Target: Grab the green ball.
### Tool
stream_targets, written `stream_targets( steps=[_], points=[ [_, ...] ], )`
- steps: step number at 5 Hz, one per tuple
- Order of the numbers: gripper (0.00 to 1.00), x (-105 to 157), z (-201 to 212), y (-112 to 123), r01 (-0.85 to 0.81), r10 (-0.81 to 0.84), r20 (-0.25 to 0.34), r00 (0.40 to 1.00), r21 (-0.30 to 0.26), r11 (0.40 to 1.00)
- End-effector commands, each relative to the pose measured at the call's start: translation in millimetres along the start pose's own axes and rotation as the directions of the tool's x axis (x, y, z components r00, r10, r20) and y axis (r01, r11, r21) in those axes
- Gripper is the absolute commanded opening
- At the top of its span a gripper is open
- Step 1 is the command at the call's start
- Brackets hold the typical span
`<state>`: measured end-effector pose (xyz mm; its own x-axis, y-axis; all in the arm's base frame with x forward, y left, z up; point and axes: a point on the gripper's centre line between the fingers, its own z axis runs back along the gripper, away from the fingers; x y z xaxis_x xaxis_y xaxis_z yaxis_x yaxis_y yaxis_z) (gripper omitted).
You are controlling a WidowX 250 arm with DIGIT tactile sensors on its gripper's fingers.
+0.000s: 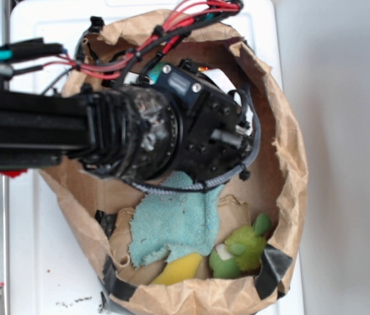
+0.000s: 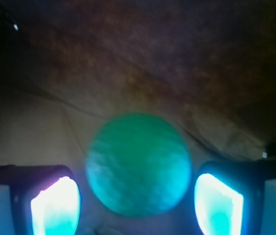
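I need to pick out the teal-green ball, so I should next grab its round middle [image 2: 138,165] with my gripper.
In the wrist view the green ball [image 2: 138,164] fills the middle, round and teal, lying on brown paper. My gripper [image 2: 137,205] is open, one bright pad [image 2: 56,205] to the ball's left and the other [image 2: 218,203] to its right, with small gaps on both sides. In the exterior view the arm and wrist [image 1: 191,128] reach down into the brown paper bag [image 1: 283,131] and hide the ball and the fingertips.
Inside the bag's lower part lie a light blue terry cloth [image 1: 175,223], a yellow item [image 1: 182,268] and a lime-green plush toy [image 1: 241,248]. The bag's torn paper walls stand all around the arm. Red cables [image 1: 172,29] loop over the bag's top rim.
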<state>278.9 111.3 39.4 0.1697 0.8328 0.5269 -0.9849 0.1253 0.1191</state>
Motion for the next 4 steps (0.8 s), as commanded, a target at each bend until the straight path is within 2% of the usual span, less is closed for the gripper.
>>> stream_targets(
  steps=[1, 2, 3, 4],
  points=[
    [0.85, 9.6, -6.4, 12.4, 0.002, -0.001, 0.043, 0.999, -0.025, 1.000],
    [0.00, 5.0, -5.6, 15.5, -0.004, 0.007, 0.060, 0.998, -0.051, 0.999],
    [0.00, 5.0, -0.9, 16.8, 0.019, -0.012, 0.082, 0.997, -0.092, 0.996],
    [0.00, 9.7, 10.4, 18.2, 0.069, -0.052, 0.099, 0.994, -0.181, 0.981]
  ],
)
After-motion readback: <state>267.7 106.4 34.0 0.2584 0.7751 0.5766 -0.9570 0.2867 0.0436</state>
